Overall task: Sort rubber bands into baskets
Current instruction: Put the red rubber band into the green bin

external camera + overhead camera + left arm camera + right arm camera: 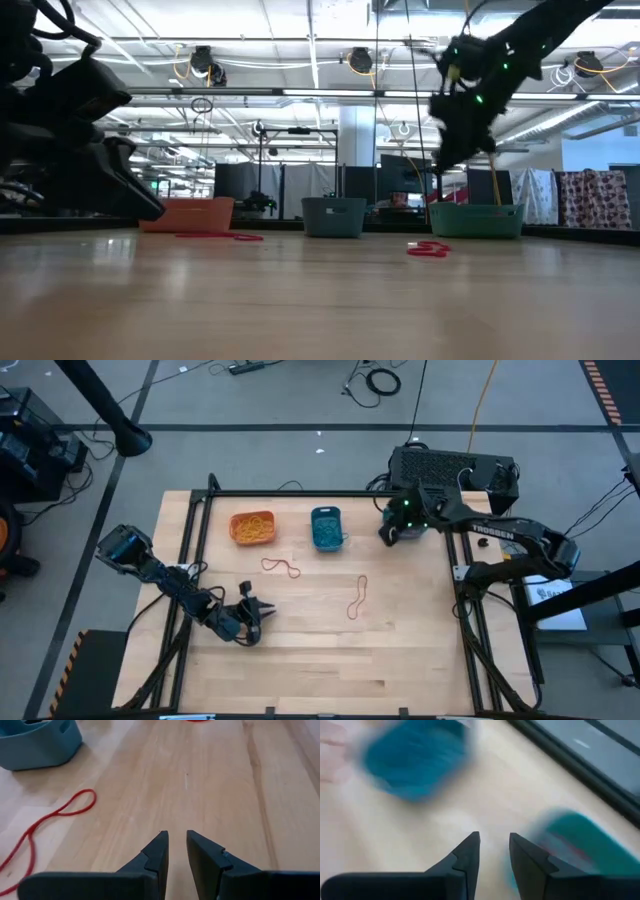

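The robot's right gripper will next grab the rubber band's narrow middle (pixel 357 598), to sort the red rubber band into the teal basket.
Three baskets stand in a row at the table's far side: orange (pixel 252 527) holding orange-yellow rubber bands, blue (pixel 327 527) holding blue ones, and teal (pixel 476 218), which my right arm mostly hides from above. Two red rubber bands (pixel 282 567) (pixel 357 598) lie flat on the wood. My right gripper (pixel 494 840) hangs open above the teal basket (pixel 580 840), nothing between its fingers. Low at the near left, my left gripper (pixel 177 837) points across the table, open by a narrow gap and empty, with a red band (pixel 50 825) beside it.
A black frame rail (pixel 300 493) runs along the table's far edge behind the baskets. A black box with cables (pixel 455 468) sits beyond the far right corner. Bare wood (pixel 330 660) stretches across the near half of the table.
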Robot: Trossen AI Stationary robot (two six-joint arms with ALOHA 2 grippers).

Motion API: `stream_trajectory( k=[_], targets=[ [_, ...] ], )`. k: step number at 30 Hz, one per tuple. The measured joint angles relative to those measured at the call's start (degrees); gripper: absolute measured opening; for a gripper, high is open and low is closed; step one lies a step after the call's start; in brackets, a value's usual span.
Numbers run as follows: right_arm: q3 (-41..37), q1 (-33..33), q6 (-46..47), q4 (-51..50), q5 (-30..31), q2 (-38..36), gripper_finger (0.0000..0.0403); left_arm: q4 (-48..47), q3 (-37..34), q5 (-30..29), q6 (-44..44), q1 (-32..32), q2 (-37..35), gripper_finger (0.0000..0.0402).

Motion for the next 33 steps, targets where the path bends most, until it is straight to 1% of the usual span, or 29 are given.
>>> stream_trajectory(
  k=[2,3,5,7,10,14,16,20,23,26,29,33],
  targets=[
    [0.0,3.0,0.4,4.7,-5.0,0.0,0.0100,0.0,0.0,1.3,0.0,0.0,0.0,0.0077],
    [0.0,4.8,0.8,7.2,-6.4,0.0,0.0100,-0.1,0.0,2.0,0.0,0.0,0.0,0.0077],
    [0.0,8.6,1.7,12.6,-7.2,0.0,0.0100,-0.4,0.0,3.9,0.0,0.0,0.0,0.0077],
    [0.1,12.7,2.1,18.8,-7.1,0.7,0.0100,-1.1,0.0,4.9,0.0,0.0,0.0,0.0077],
    [0.1,19.1,3.6,28.3,-4.2,3.4,0.0100,-2.4,0.0,5.0,0.4,0.0,0.0,0.0077],
    [0.2,25.4,3.9,41.2,-0.4,10.1,0.0100,-2.9,0.0,5.0,4.2,0.0,-0.6,0.0077],
    [2.0,27.2,3.9,44.2,-0.2,14.7,0.0100,-3.7,0.0,4.2,5.9,0.0,-1.8,0.0077],
    [9.4,29.1,3.8,43.9,0.1,25.0,0.0100,-9.2,0.1,1.0,7.4,0.0,-6.9,0.0077],
    [17.5,29.8,2.1,39.2,0.1,33.3,0.0100,-15.9,0.1,-2.0,7.0,0.0,-12.6,0.0077],
    [26.7,29.9,0.4,32.6,0.1,40.8,0.0100,-21.5,0.1,-3.2,6.8,0.0,-18.2,0.0077],
    [35.5,29.8,-0.8,26.8,2.3,47.7,0.0100,-27.7,0.1,-5.2,4.8,-0.1,-23.3,0.0077],
    [45.5,29.8,-3.0,19.0,4.6,54.9,0.0100,-36.9,0.1,-9.1,-1.7,0.0,-27.9,0.0077]
  ],
)
